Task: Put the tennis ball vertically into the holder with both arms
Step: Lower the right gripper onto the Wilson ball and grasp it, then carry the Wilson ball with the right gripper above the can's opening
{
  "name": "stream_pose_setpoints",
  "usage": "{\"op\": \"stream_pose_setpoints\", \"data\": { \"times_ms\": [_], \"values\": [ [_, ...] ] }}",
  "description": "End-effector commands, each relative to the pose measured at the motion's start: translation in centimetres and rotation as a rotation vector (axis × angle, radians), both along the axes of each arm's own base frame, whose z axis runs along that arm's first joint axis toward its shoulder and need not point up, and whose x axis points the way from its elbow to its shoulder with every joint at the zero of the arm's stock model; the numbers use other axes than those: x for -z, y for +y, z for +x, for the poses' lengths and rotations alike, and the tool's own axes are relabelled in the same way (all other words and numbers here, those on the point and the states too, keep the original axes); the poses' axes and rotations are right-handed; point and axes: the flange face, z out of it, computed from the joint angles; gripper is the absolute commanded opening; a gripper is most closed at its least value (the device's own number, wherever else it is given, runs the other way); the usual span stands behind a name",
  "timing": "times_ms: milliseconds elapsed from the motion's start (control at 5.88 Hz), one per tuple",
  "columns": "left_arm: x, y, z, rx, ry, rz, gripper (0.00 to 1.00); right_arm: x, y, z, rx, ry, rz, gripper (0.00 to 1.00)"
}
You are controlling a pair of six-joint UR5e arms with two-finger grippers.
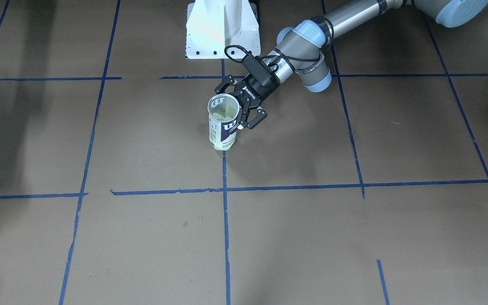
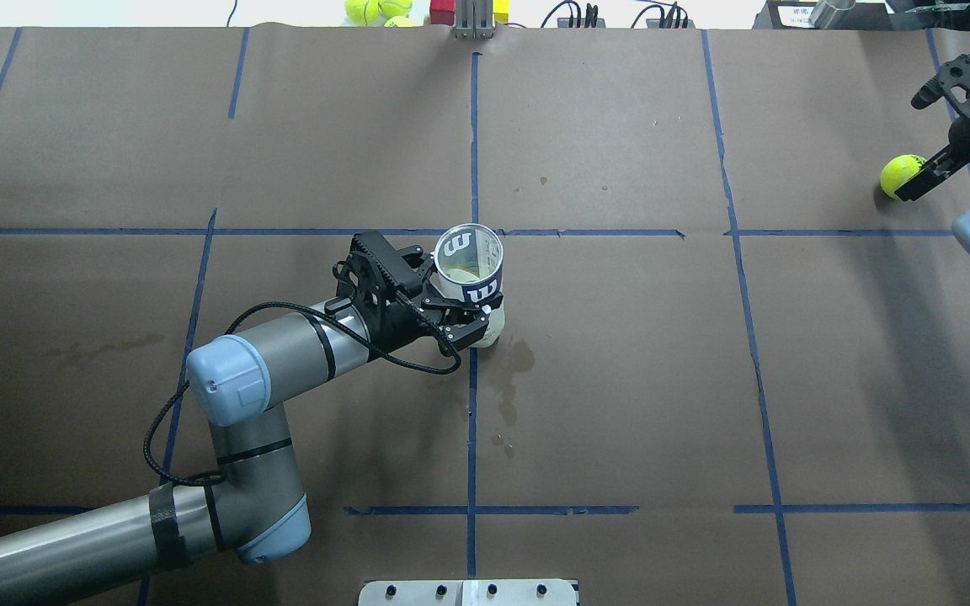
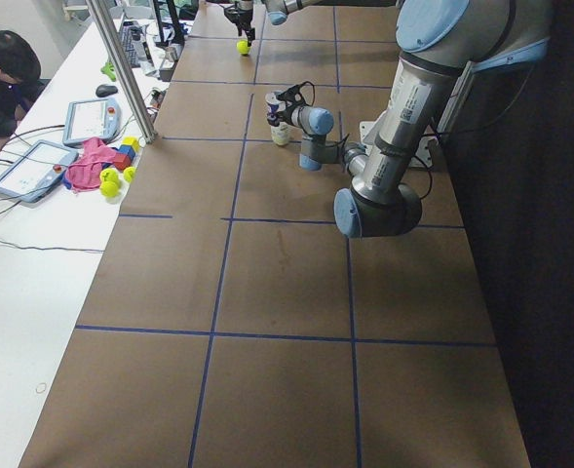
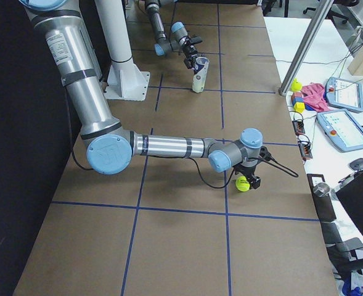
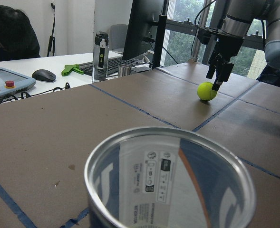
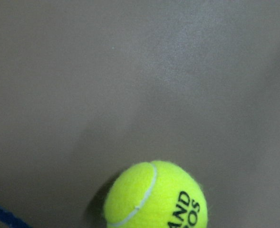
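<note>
The robot's right gripper will grab the yellow tennis ball around its round middle next, and then it will drop the ball upright into the holder (image 1: 223,122).
The holder (image 2: 470,271), a clear can with a navy "W" label, stands upright and open-topped near the table's middle; it also shows in the front view (image 1: 223,125). My left gripper (image 2: 458,296) is shut on the holder's side, one finger on each side of it. The can's rim (image 5: 170,190) fills the bottom of the left wrist view. A yellow tennis ball (image 2: 902,175) lies on the table at the far right. My right gripper (image 2: 916,145) is open over it, one finger touching or just beside the ball. The ball (image 6: 156,197) sits low in the right wrist view, where no fingers show.
The white pedestal base (image 1: 223,29) stands behind the holder on the robot's side. Spare tennis balls (image 2: 375,10) and colored blocks lie past the far edge. A stain (image 2: 506,379) marks the paper near the holder. An operator (image 3: 4,68) sits by a side desk with tablets.
</note>
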Motion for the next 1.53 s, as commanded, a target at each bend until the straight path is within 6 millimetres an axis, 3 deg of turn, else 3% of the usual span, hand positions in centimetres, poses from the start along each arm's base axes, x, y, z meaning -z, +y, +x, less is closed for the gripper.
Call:
{"op": "stream_pose_setpoints", "data": {
  "times_ms": [0, 170, 340, 511, 681, 1021, 1362],
  "values": [
    [0.0, 0.0, 0.0, 0.000, -0.001, -0.001, 0.81, -0.2, 0.3, -1.4, 0.015, 0.018, 0.004, 0.99],
    [0.0, 0.0, 0.0, 0.000, 0.000, 0.000, 0.81, -0.4, 0.3, -1.4, 0.007, 0.037, 0.008, 0.70],
    [0.0, 0.0, 0.0, 0.000, 0.000, 0.000, 0.81, 0.1, 0.1, -1.5, 0.006, 0.034, 0.018, 0.29],
    [0.0, 0.0, 0.0, 0.000, 0.000, 0.000, 0.81, 1.7, -0.6, -1.4, -0.003, 0.019, 0.038, 0.17],
    [0.1, 0.0, 0.0, -0.001, 0.001, 0.001, 0.81, 5.4, -0.8, -1.5, -0.044, -0.035, 0.051, 0.13],
    [0.1, 0.0, 0.0, 0.000, 0.000, 0.000, 0.81, 16.3, 0.1, -2.0, -0.205, -0.235, -0.024, 0.11],
    [0.2, 0.0, 0.0, 0.000, 0.003, 0.001, 0.81, 27.9, 5.6, -7.4, -0.293, -0.343, -0.122, 0.10]
  ]
}}
